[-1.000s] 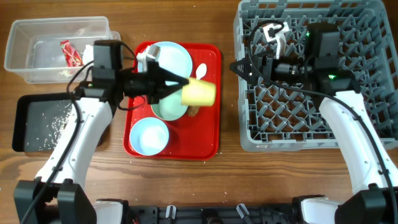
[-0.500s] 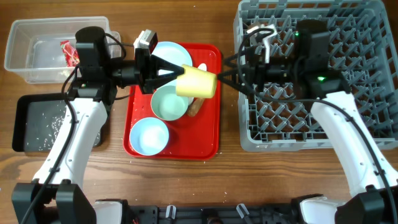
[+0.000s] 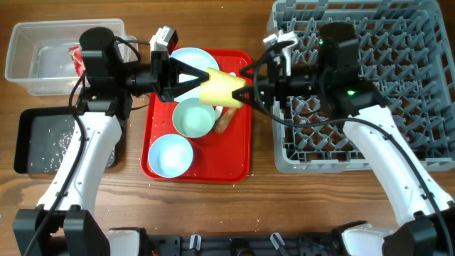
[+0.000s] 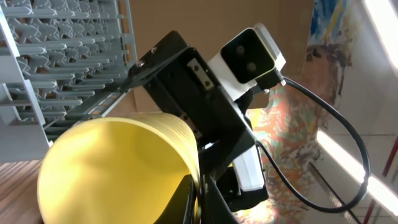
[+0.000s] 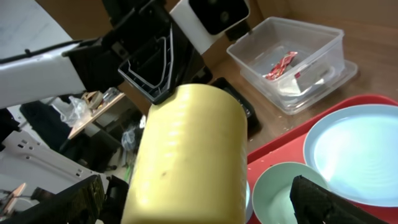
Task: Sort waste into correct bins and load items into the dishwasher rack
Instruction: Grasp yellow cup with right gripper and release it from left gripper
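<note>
My right gripper needs to move about 2 cm to the left first and then close on the yellow cup. Its fingers only just reach the bottom of the cup, short of its sides.
My left gripper [image 3: 207, 80] is shut on the rim of the small yellow cup [image 3: 222, 89] and holds it on its side above the red tray. In the left wrist view the jaws [image 4: 199, 202] pinch the cup's wall [image 4: 118, 168]. My right gripper [image 3: 245, 85] is open, with a finger on either side of the cup's base; the right wrist view shows the cup [image 5: 186, 149] between its open fingers [image 5: 196, 208]. The pale blue plate [image 3: 195, 62], mint green bowl [image 3: 193, 119] and pale blue bowl [image 3: 170, 155] sit on the tray. The cup hides part of the white spoon.
The red tray [image 3: 238, 153] also holds a brown food stick [image 3: 224, 122]. The clear tub [image 3: 43, 57] at the back left holds the red wrapper [image 3: 77, 60]. The black tray [image 3: 43, 139] holds rice grains. The grey rack [image 3: 341, 165] fills the right side.
My left gripper has carried the yellow cup a little back over the tray. My right gripper has come left from above the rack's left edge and now straddles the cup's base.
</note>
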Tool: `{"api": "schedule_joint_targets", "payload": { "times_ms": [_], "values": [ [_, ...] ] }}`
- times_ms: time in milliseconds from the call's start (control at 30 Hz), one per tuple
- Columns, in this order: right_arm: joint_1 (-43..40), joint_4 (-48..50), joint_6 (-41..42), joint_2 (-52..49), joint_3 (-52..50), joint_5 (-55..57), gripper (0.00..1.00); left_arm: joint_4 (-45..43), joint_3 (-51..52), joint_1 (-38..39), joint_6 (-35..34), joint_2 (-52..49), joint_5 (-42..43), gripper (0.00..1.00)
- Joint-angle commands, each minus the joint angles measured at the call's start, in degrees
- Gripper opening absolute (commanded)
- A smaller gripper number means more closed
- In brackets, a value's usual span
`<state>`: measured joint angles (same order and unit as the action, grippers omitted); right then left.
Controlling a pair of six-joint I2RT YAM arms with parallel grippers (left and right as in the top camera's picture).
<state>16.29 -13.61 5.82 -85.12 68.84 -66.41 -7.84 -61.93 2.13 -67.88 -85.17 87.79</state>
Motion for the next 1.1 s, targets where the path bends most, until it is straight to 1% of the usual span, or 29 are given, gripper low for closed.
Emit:
{"api": "schedule_joint_targets", "payload": {
  "times_ms": [0,100,200,300,367,500,533,633,767,900,967,1067],
  "values": [
    [2.25,1.01,1.84,-1.38,0.79,2.58,0.97,-0.61,-0.72,-0.39,-0.55,1.18,1.31,0.04],
    [3.3,1.55,2.93,-1.68,0.79,2.78,0.94,-1.49,-0.72,-0.39,-0.57,1.18,1.29,0.04],
    [3.48,1.57,3.23,-1.68,0.79,2.82,0.86,-1.88,-0.72,-0.44,-0.57,1.18,1.29,0.04],
    [3.48,1.25,3.34,-1.68,0.79,2.82,0.8,-2.43,-0.72,-0.46,-0.57,1.18,1.09,0.04],
    [3.48,1.16,3.39,-1.68,0.79,3.04,0.74,-4.2,-0.72,-0.44,-0.59,1.18,1.09,0.04],
    [3.5,1.18,3.41,-1.68,0.79,3.04,0.64,-4.48,-0.72,-0.46,-0.57,1.18,-0.02,0.04],
    [3.52,1.2,3.39,-1.68,0.79,3.04,0.6,-4.66,-0.72,-0.44,-0.55,1.18,-0.48,0.04],
    [3.52,1.75,4.7,-1.68,0.79,3.48,0.56,-5.84,-0.72,-0.44,-0.55,1.18,-0.87,0.04],
    [3.5,4.0,6.36,-1.68,0.81,3.56,0.56,-5.95,-0.72,-0.44,-0.52,1.18,-0.35,0.13],
    [2.91,4.04,6.43,-1.62,0.81,3.58,0.56,-5.95,-0.72,-0.57,-0.52,1.18,-0.15,0.26],
    [1.81,3.48,6.8,-1.49,0.81,3.61,0.54,-5.95,-0.72,-1.16,-0.5,1.18,-0.15,0.29],
    [-1.38,2.21,7.54,-0.87,0.81,3.65,0.52,-5.95,-0.72,-2.89,-0.48,1.18,-0.15,0.29]
  ]
}}
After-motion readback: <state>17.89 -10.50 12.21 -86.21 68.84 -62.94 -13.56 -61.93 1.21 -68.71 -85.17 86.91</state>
